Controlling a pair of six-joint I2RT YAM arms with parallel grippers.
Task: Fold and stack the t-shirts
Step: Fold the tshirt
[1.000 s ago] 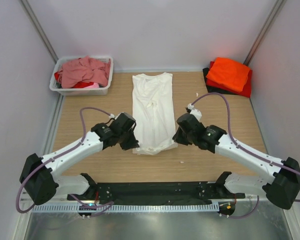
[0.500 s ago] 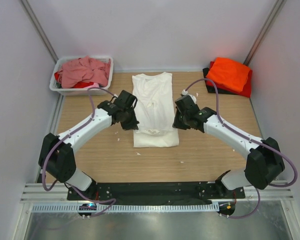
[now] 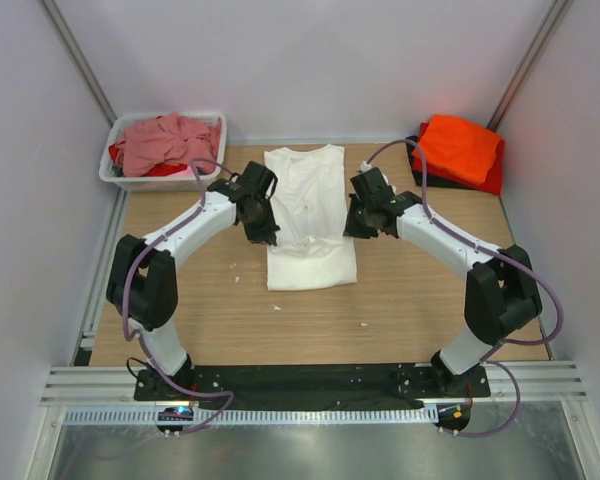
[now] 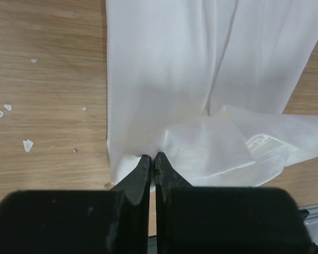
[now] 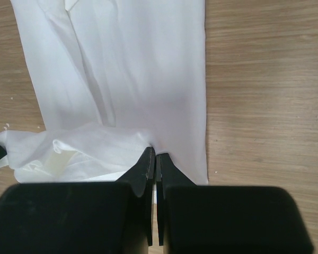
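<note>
My right gripper should move the shirt's hem toward the collar before releasing: the hem is lifted above the shirt and would land short if I opened now.
The large white t-shirt point(image 3: 305, 180) lies lengthwise in the middle of the wooden table, collar at the far end. Its near part is doubled over and lifted. My left gripper point(image 3: 265, 232) is shut on the shirt's hem at its left side, and the left wrist view point(image 4: 152, 156) shows the cloth point(image 4: 159, 69) pinched between the jaws. My right gripper point(image 3: 352, 228) is shut on the hem at the right side, with the cloth point(image 5: 138, 63) pinched at the jaw tips point(image 5: 155, 151). An orange t-shirt point(image 3: 458, 148) lies folded on red and black ones at the far right.
A white plastic tub point(image 3: 162, 181) at the far left holds a dusty-pink shirt point(image 3: 165, 140) over a red one. Small white scraps point(image 3: 278, 307) lie on the wood near the shirt, also in the left wrist view point(image 4: 27, 144). White walls enclose the table.
Both grippers have moved away from the near edge toward the collar, carrying the white shirt's hem over its body. The fold line now lies nearer the middle of the table.
</note>
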